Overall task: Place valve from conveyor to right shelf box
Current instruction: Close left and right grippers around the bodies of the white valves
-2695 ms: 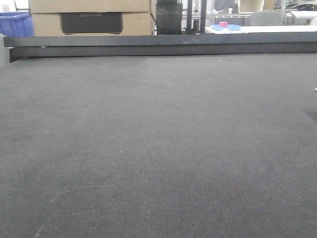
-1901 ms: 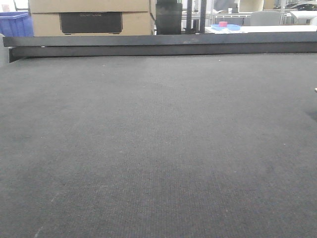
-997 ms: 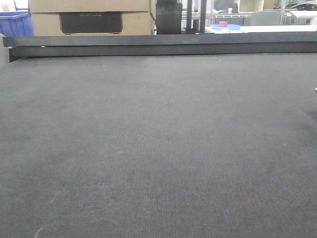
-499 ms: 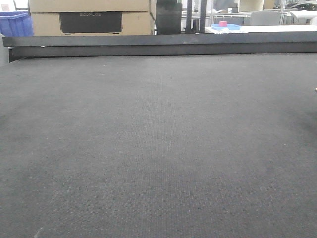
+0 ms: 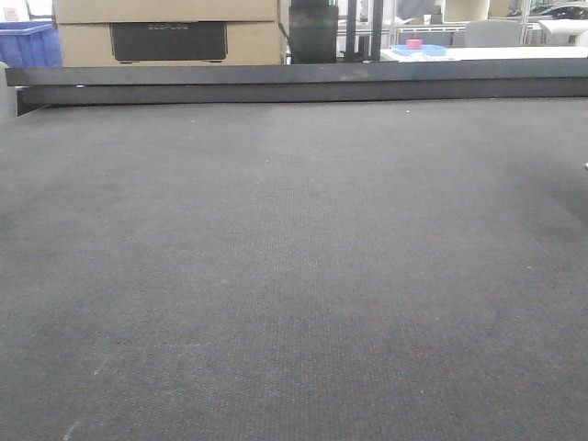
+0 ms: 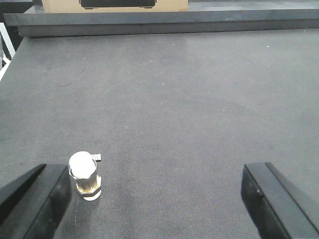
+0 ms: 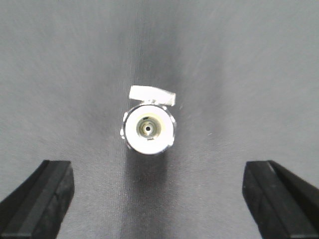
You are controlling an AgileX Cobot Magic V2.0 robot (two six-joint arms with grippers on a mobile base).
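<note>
The valve should go in the shelf box, so next I should grab the valve's round white end with the cap (image 7: pixel 148 130) with my right gripper and leave the silver handle (image 7: pixel 152 94) free.
A small silver valve (image 7: pixel 148 128) with a flat metal handle stands upright on the dark grey conveyor (image 7: pixel 75 74), seen from straight above in the right wrist view. My right gripper (image 7: pixel 157 199) is open above the belt, and the valve lies just ahead of the gap between its black fingers. In the left wrist view a white-capped metal valve (image 6: pixel 84 175) stands on the conveyor (image 6: pixel 174 99), close beside the left finger (image 6: pixel 35 199) of my open left gripper (image 6: pixel 154 199). Neither gripper holds anything. The front view shows only bare conveyor (image 5: pixel 294 257). The right shelf and its box are out of view.
A black metal rail (image 5: pixel 294 83) bounds the belt's far edge. Behind it stand a cardboard box (image 5: pixel 170 32), a blue bin (image 5: pixel 28 41) and a white table with a blue tray (image 5: pixel 418 49).
</note>
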